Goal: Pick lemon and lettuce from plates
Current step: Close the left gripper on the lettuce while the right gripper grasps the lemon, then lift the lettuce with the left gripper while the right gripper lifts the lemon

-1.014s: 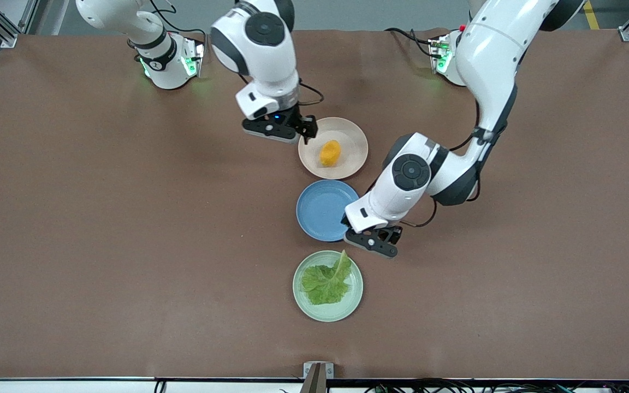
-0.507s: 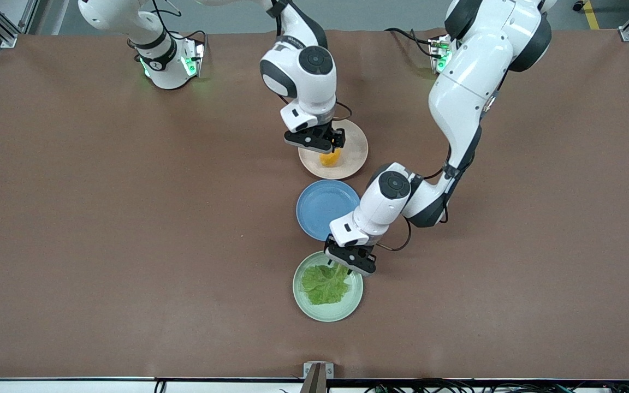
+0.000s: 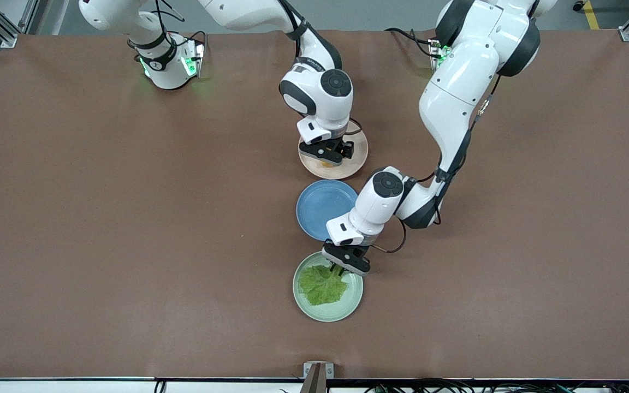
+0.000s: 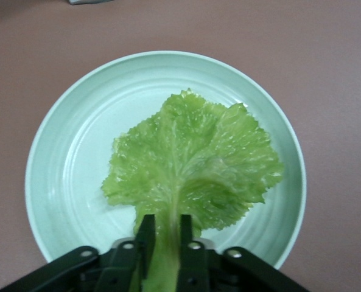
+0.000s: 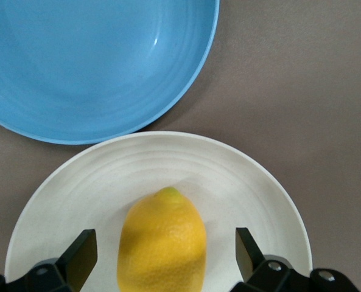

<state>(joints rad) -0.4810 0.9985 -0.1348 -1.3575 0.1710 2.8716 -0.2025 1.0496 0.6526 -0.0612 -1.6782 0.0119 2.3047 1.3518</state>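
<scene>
My right gripper's fingers are on either side of the lemon (image 5: 162, 243) on the beige plate (image 5: 83, 201). My right gripper should close on the lemon now, because it would hold it.
The lettuce (image 3: 322, 286) lies on the pale green plate (image 3: 328, 314), the plate nearest the front camera. My left gripper (image 3: 338, 268) is down at that plate's rim, shut on the leaf's pale stem. In the left wrist view the lettuce (image 4: 192, 158) spreads over the green plate (image 4: 70, 158), with its stem pinched in the left gripper (image 4: 166, 234). My right gripper (image 3: 332, 158) is low over the beige-pink plate (image 3: 350, 169) and hides most of the lemon. In the right wrist view the right gripper (image 5: 165, 246) is open, with the lemon (image 5: 162, 243) between its fingers on the plate (image 5: 241, 176).
An empty blue plate (image 3: 320, 207) sits between the two task plates and shows in the right wrist view (image 5: 77, 61). The left arm's wrist hangs over its edge. The brown table (image 3: 129, 218) is bare toward both ends.
Both arms came down onto their plates. The right gripper moved over the lemon and now straddles it. The left gripper reached the lettuce stem and closed on it; the leaf has bunched slightly.
</scene>
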